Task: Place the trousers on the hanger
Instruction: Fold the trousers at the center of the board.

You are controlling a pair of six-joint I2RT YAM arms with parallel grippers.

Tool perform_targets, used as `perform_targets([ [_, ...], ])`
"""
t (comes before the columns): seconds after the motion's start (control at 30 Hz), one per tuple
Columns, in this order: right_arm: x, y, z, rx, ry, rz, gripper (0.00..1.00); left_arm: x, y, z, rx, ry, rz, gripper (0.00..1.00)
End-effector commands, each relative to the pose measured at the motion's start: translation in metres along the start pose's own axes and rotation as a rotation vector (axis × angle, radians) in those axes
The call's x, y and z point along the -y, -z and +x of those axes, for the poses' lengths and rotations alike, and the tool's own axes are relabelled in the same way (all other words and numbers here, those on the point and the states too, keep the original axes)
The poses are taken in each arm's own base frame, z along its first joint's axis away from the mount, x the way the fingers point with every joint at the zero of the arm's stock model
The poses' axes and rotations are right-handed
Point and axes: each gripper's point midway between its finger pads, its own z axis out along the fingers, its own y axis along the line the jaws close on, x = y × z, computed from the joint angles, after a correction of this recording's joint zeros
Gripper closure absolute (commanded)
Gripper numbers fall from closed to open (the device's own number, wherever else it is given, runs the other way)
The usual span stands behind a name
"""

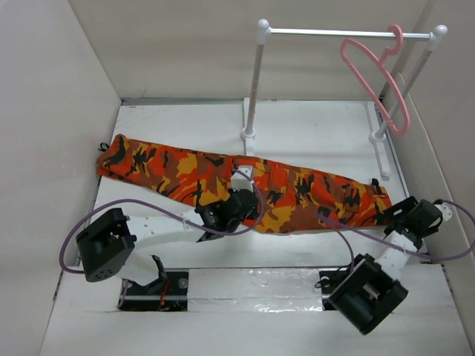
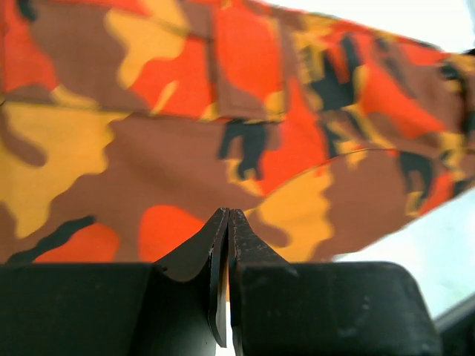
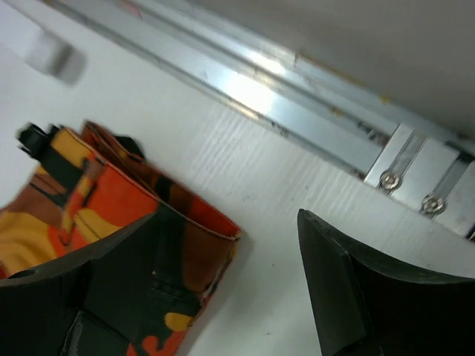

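Note:
My right gripper needs to fold the trousers end over end for the hanger (image 1: 375, 74) next, so it should grab them by the near corner of their end (image 1: 385, 219).
The camouflage trousers (image 1: 297, 193) lie flat across the table from far left to right. The pink hanger (image 1: 375, 74) hangs by its hook at the right end of the rail, apart from both arms. My left gripper (image 1: 236, 204) rests over the trousers' near edge at mid-length. In the left wrist view it (image 2: 226, 215) is shut, with nothing visible between the jaws and the fabric (image 2: 148, 148) just beyond the tips. My right gripper (image 1: 393, 215) is at the trousers' right end. In the right wrist view it (image 3: 228, 219) is open, straddling the fabric's corner (image 3: 111, 200).
The white-and-silver rail stand (image 1: 341, 32) occupies the back of the table, with its feet behind the trousers. Beige walls close in left, right and back. An aluminium track (image 3: 260, 89) runs along the table edge past the right gripper. Purple cables loop over both arms.

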Motion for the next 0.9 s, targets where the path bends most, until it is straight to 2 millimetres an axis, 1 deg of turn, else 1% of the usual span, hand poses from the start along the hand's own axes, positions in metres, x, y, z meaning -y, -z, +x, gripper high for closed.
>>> perform_targets([
  [0.0, -0.012, -0.01, 0.012, -0.076, -0.067, -0.113, 0.2, -0.013, 0.002, -0.014, 0.082, 0.085, 0.008, 1.0],
  [0.03, -0.017, -0.013, 0.022, -0.135, -0.075, -0.145, 0.21, -0.013, 0.005, -0.012, 0.079, 0.09, 0.028, 1.0],
  [0.07, -0.022, -0.013, 0.025, -0.153, -0.099, -0.164, 0.22, -0.028, 0.002, -0.008, 0.076, 0.095, 0.004, 1.0],
  [0.1, -0.025, -0.014, 0.029, -0.166, -0.12, -0.185, 0.24, -0.027, 0.003, -0.009, 0.083, 0.105, 0.016, 1.0],
  [0.13, -0.031, -0.013, 0.035, -0.184, -0.149, -0.214, 0.25, -0.031, 0.003, -0.011, 0.087, 0.114, 0.014, 1.0],
  [0.17, -0.036, -0.014, 0.04, -0.195, -0.202, -0.236, 0.25, -0.035, 0.003, -0.006, 0.083, 0.111, 0.013, 1.0],
  [0.23, -0.045, -0.013, 0.051, -0.203, -0.246, -0.293, 0.28, -0.038, 0.002, -0.008, 0.092, 0.11, 0.007, 1.0],
  [0.3, -0.049, -0.013, 0.06, -0.207, -0.299, -0.306, 0.3, -0.041, 0.002, -0.006, 0.089, 0.105, 0.004, 1.0],
  [0.37, -0.05, -0.013, 0.058, -0.194, -0.342, -0.308, 0.33, -0.045, 0.0, -0.003, 0.086, 0.105, -0.004, 1.0],
  [0.4, -0.051, -0.012, 0.056, -0.179, -0.355, -0.312, 0.42, -0.049, -0.002, -0.003, 0.085, 0.11, -0.011, 1.0],
  [0.43, -0.048, -0.012, 0.061, -0.177, -0.372, -0.299, 0.46, -0.051, -0.005, 0.001, 0.071, 0.11, -0.012, 1.0],
  [0.47, -0.048, -0.011, 0.059, -0.163, -0.385, -0.296, 0.51, -0.056, -0.008, 0.001, 0.069, 0.113, -0.025, 1.0],
  [0.5, -0.048, -0.011, 0.056, -0.146, -0.413, -0.295, 0.63, -0.057, -0.009, 0.003, 0.062, 0.111, -0.03, 1.0],
  [0.53, -0.047, -0.009, 0.051, -0.113, -0.418, -0.291, 0.72, -0.067, -0.014, 0.002, 0.063, 0.117, -0.061, 1.0],
  [0.57, -0.047, -0.008, 0.046, -0.092, -0.418, -0.295, 0.82, -0.071, -0.016, 0.002, 0.06, 0.125, -0.076, 1.0],
  [0.6, -0.049, -0.006, 0.041, -0.07, -0.392, -0.308, 1.0, -0.075, -0.017, 0.002, 0.055, 0.128, -0.088, 1.0],
  [0.63, -0.054, 0.0, 0.025, -0.012, -0.35, -0.346, 1.0, -0.078, -0.019, 0.002, 0.052, 0.133, -0.099, 1.0],
  [0.67, -0.062, 0.007, 0.004, 0.038, -0.307, -0.376, 1.0, -0.086, -0.021, 0.0, 0.055, 0.145, -0.116, 1.0],
  [0.7, -0.064, 0.013, 0.002, 0.035, -0.251, -0.375, 1.0, -0.088, -0.023, -0.001, 0.055, 0.153, -0.116, 1.0],
  [0.73, -0.067, 0.022, -0.012, 0.071, -0.209, -0.387, 1.0, -0.09, -0.025, 0.002, 0.043, 0.155, -0.112, 1.0],
  [0.77, -0.083, 0.048, -0.048, 0.176, -0.148, -0.447, 1.0, -0.092, -0.027, 0.002, 0.041, 0.16, -0.114, 1.0],
  [0.8, -0.085, 0.059, -0.047, 0.172, -0.087, -0.454, 1.0, -0.095, -0.029, 0.001, 0.043, 0.168, -0.118, 1.0],
  [0.83, -0.099, 0.075, -0.055, 0.197, -0.033, -0.506, 1.0, -0.095, -0.033, 0.007, 0.023, 0.163, -0.12, 1.0],
  [0.87, -0.107, 0.087, -0.06, 0.204, 0.009, -0.537, 1.0, -0.096, -0.035, 0.009, 0.016, 0.16, -0.126, 1.0],
])
